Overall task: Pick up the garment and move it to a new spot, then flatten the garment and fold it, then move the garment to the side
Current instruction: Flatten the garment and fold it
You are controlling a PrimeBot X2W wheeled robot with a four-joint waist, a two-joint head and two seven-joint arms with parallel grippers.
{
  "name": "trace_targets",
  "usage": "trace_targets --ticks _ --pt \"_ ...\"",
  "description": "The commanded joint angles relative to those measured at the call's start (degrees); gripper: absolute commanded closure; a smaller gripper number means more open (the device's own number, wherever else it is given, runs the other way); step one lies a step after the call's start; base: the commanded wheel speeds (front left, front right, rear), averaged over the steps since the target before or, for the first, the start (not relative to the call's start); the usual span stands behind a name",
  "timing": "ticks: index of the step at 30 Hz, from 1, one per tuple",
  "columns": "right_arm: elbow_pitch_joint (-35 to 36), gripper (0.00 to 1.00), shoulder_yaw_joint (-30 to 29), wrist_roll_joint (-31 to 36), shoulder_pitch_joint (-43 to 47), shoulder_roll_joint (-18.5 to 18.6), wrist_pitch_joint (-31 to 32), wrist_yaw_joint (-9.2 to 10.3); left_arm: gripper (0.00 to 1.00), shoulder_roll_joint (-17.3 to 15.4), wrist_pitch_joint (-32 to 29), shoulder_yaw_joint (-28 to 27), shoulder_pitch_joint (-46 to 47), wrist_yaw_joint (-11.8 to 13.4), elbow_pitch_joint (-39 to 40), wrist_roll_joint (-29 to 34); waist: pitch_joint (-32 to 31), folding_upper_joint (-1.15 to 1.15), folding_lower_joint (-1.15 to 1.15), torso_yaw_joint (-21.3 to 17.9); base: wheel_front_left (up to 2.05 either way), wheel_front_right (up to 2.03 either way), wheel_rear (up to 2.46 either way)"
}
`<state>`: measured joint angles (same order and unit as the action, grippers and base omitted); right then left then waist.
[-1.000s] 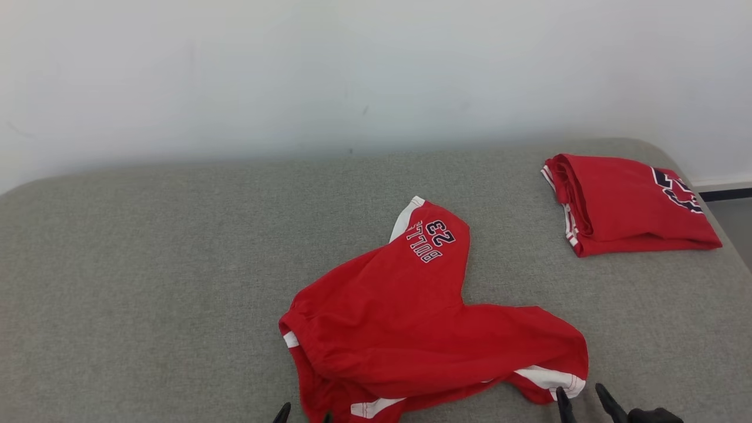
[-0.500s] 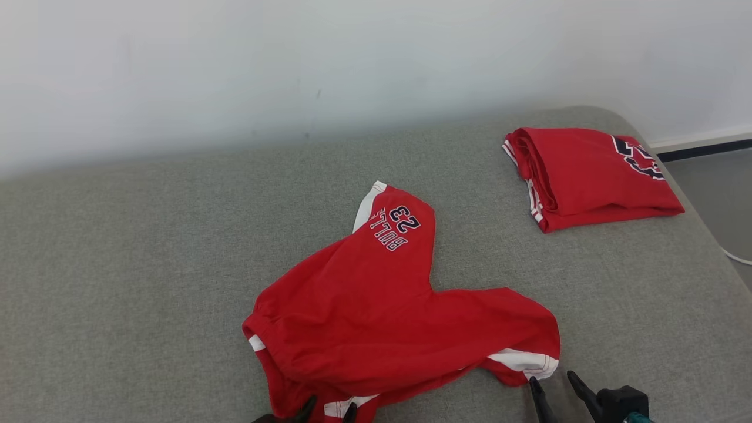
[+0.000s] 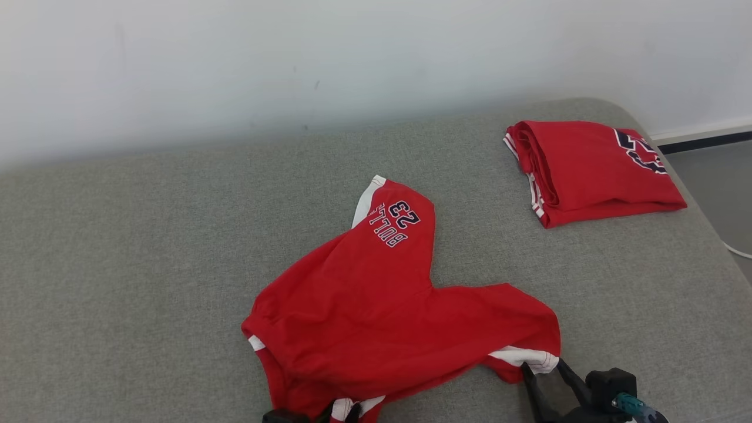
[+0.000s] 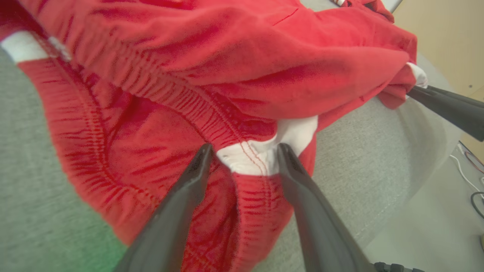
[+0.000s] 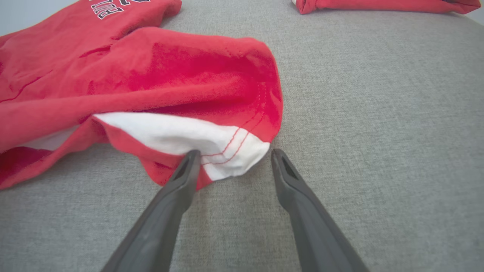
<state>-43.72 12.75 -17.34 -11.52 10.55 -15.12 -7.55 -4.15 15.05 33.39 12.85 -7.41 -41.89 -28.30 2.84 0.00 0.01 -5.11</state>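
Observation:
The right gripper grabs the shorts by the white hem corner [image 3: 544, 362] next. That corner stands up in a fold while the red cloth [image 3: 373, 310] lies slack.
The garment [image 3: 376, 305] is a pair of red shorts with white trim and "BULLS 23" print, lying rumpled on the grey padded surface [image 3: 147, 264]. My left gripper [image 3: 341, 412] is at the near waist edge. In the left wrist view its fingers [image 4: 244, 149] stand apart around a white patch of the elastic waistband [image 4: 261, 155]. My right gripper [image 3: 541, 367] is open at the near right leg hem. In the right wrist view the white hem corner [image 5: 227, 151] lies between its fingertips [image 5: 233, 153]. A right finger [image 4: 446, 107] also shows in the left wrist view, touching the hem.
A second red garment [image 3: 587, 170], folded, lies at the far right corner of the surface. The surface ends just right of it, with floor [image 3: 719, 176] and a white cable [image 3: 737, 251] beyond. A pale wall runs along the back.
The head camera shifted right and down. My right gripper has moved down until its tips reach the white hem. My left fingers have pushed onto the waist edge and narrowed a little.

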Motion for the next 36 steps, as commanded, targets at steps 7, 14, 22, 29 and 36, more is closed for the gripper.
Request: trace_targets --ticks 7,14,22,29,36 --pt "1.64 1.00 0.83 -1.47 0.70 0.79 0.02 0.18 1.00 -2.11 0.17 -2.84 -1.79 -0.01 5.00 -0.38 -1.06 0.00 -0.01 0.58 0.00 0.00 0.00" --pt "9.68 1.00 5.42 -2.93 6.62 3.19 0.02 0.17 1.00 -3.73 0.18 -5.47 -8.68 -0.01 13.77 2.23 -1.87 0.00 -0.01 1.43 0.00 0.00 0.00" --pt "18.36 1.00 8.66 -5.24 10.14 8.13 0.02 0.17 1.00 -6.68 0.17 -12.06 -12.84 0.57 23.12 3.93 -1.98 0.00 -0.01 1.41 0.00 0.00 0.00" --pt "26.06 1.00 15.00 -9.68 4.72 13.16 2.05 0.17 1.00 -12.47 -0.66 -13.65 -4.27 0.09 26.49 6.07 -1.72 0.00 -0.01 0.99 0.00 0.00 0.00" --pt "31.33 1.00 18.07 -17.89 -12.74 15.24 6.06 0.17 1.00 -21.97 -10.05 -6.18 18.01 0.02 30.50 -0.96 3.55 0.00 -0.01 0.59 0.00 0.00 0.00"
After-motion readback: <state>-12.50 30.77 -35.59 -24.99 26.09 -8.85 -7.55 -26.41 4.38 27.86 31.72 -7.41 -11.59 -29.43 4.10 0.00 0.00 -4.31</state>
